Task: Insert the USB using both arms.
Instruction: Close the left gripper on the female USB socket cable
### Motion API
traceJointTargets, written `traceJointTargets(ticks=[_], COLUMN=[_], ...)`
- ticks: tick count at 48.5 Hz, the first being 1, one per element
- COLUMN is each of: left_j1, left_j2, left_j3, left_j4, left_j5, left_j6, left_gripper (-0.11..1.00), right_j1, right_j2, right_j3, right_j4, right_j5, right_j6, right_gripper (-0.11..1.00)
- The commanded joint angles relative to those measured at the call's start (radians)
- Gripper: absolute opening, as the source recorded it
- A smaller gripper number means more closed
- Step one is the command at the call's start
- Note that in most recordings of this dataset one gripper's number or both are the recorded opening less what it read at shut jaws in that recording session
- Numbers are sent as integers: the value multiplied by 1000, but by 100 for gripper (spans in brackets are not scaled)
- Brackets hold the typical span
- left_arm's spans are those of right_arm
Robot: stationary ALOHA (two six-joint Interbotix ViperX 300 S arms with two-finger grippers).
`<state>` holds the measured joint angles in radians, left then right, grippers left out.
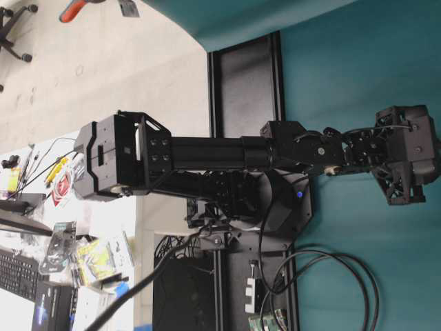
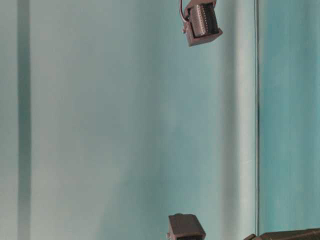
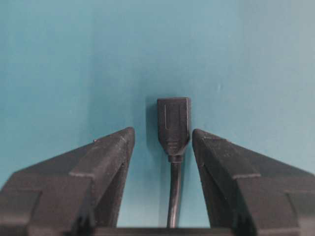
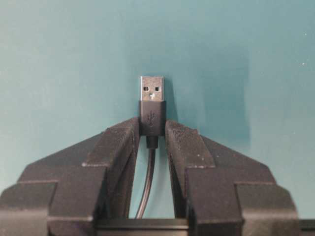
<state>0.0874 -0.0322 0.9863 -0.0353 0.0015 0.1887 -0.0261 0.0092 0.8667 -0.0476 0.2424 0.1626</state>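
Observation:
The black USB socket narrows into a thin round cable [image 3: 174, 189], so my left gripper will grab the socket by the flat sides of its body [image 3: 173, 123] next.
In the left wrist view a black USB socket [image 3: 173, 120] lies on the teal surface with its cable [image 3: 173, 196] running back between the fingers. My left gripper [image 3: 163, 132] is open around it, with a gap on each side of the socket. In the right wrist view my right gripper [image 4: 152, 122] is shut on the black body of a USB plug [image 4: 152, 88]. The plug's metal end sticks out ahead of the fingertips. Its cable [image 4: 147, 182] trails back between the fingers. Overhead, one black arm [image 1: 207, 153] stretches right over the teal surface; its jaws are hidden there.
The arm's round base [image 1: 275, 203] sits on a black frame rail [image 1: 244, 83]. Loose cables [image 1: 331, 276] loop beside it. A cluttered desk with a keyboard [image 1: 17, 272] and packages is at the left. Dark arm parts [image 2: 200, 22] show at the top and bottom of the table-level view.

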Motion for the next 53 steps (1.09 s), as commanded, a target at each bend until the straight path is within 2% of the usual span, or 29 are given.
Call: traceJointTargets(ticks=[1,38,42,53], left_j1=[3,-2,-3,-14], left_j2=[-5,48,55,75], left_j3=[-18,-28,-29,-29], left_j4=[2,2,2,3], left_j5=[-8,-20,-18,-20], left_j6=[17,14,14,15], left_gripper=[57,54,50,27], right_j1=[0,3,11,20], right_j2=[26,26,26,26], right_j3=[-25,-25,-28,-38], right_j4=[-3,-3,-3,-3], right_j5=[-20,-20,-20,-20], right_j6=[-2,-2,-2,-2], right_gripper=[23,23,23,21])
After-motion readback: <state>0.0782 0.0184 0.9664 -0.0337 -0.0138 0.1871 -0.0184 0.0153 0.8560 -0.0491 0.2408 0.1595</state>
